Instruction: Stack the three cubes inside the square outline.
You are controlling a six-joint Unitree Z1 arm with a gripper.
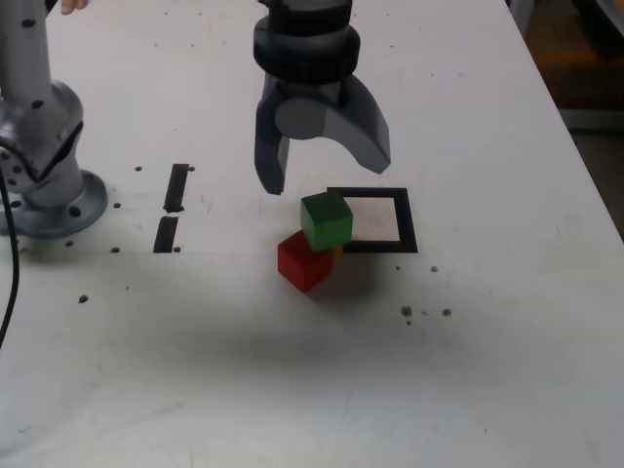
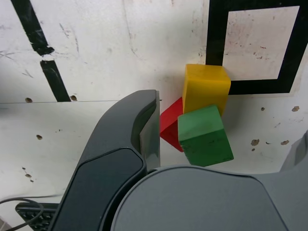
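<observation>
My gripper's fingers stop above the cube, behind the pile, so it is too early to close on the green cube [image 1: 327, 219]. My gripper lowers to the cube first.
The green cube [image 1: 327, 219] rests tilted on top of the red cube [image 1: 304, 260] and the yellow cube [image 1: 337, 252], which is mostly hidden in the exterior view. The pile sits at the near-left corner of the square outline [image 1: 408, 220], mostly outside it. My gripper [image 1: 327, 171] hangs open just above and behind the pile, holding nothing. In the wrist view the yellow cube [image 2: 206, 89] overlaps the border of the square outline [image 2: 214, 48]. The red cube [image 2: 171, 127] lies beside it, and the green cube [image 2: 204, 137] leans across both, between the spread fingers of my gripper [image 2: 228, 118].
Two short black strips [image 1: 172, 207] lie to the exterior view's left of the cubes. The arm's grey base [image 1: 49, 195] stands at the far left. The table's edge [image 1: 585, 166] runs down the right side. Small dark specks [image 1: 425, 312] dot the white surface.
</observation>
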